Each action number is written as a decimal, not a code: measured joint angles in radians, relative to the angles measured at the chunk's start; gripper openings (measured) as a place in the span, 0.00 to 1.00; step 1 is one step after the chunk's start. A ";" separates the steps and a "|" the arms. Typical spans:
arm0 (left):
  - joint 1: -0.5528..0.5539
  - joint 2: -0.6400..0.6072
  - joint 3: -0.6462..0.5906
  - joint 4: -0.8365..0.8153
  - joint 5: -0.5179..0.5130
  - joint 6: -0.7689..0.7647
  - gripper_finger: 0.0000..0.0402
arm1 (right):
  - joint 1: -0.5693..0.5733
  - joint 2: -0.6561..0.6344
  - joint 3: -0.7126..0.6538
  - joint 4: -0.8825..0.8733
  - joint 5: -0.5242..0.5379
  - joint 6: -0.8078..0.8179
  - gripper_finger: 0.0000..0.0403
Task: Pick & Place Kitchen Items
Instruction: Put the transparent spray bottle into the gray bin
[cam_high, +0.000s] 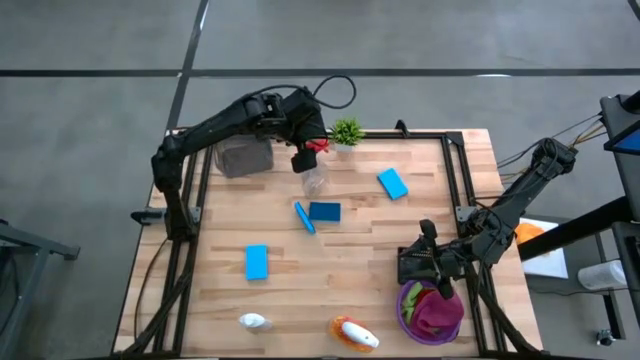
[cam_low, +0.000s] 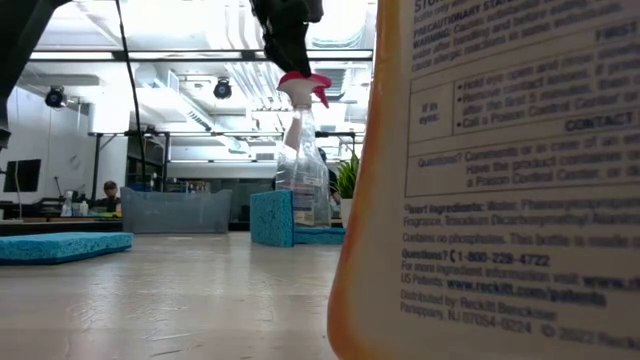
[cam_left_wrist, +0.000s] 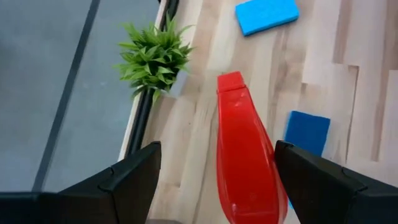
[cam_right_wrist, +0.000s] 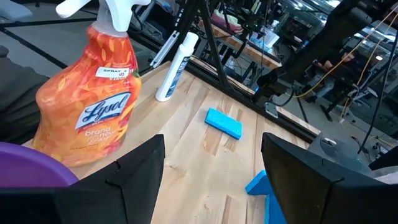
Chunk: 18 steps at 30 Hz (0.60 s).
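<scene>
The left gripper takes hold of the spray bottle by its red top (cam_high: 318, 146) next, to carry it over to the grey bin (cam_high: 244, 157).
A clear spray bottle with a red top (cam_high: 313, 172) stands upright on the table near its far edge. My left gripper (cam_high: 303, 152) hovers over it, pointing steeply down. It is open, one finger on each side of the red top (cam_left_wrist: 241, 155), touching nothing. In the low view the gripper (cam_low: 288, 30) hangs just above the bottle (cam_low: 300, 160). My right gripper (cam_high: 412, 268) waits open near the right front, nothing between its fingers (cam_right_wrist: 213, 140). Several blue sponges (cam_high: 393, 183) (cam_high: 325, 211) (cam_high: 256, 262) lie flat on the wood.
A small green plant (cam_high: 346, 131) stands just behind the bottle, and a grey bin (cam_high: 243, 156) lies to its left. An orange bottle (cam_high: 355, 335) and a white one (cam_high: 253, 321) stand at the near edge. A purple bowl (cam_high: 403, 300) holds magenta and green cloths.
</scene>
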<state>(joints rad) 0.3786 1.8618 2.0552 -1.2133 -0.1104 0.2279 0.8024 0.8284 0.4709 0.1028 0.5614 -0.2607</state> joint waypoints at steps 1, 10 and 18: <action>0.000 0.000 0.000 -0.001 0.000 0.000 0.78 | 0.000 0.000 0.000 0.000 0.000 0.000 0.66; 0.001 0.000 -0.028 -0.008 0.000 -0.027 0.78 | 0.000 0.000 0.000 0.000 0.000 0.000 0.66; 0.001 0.000 -0.107 -0.008 -0.001 -0.018 0.64 | 0.000 0.000 0.000 0.000 0.000 0.000 0.66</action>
<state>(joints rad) 0.3794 1.8614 1.9480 -1.2216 -0.1112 0.2097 0.8023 0.8284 0.4706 0.1032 0.5614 -0.2607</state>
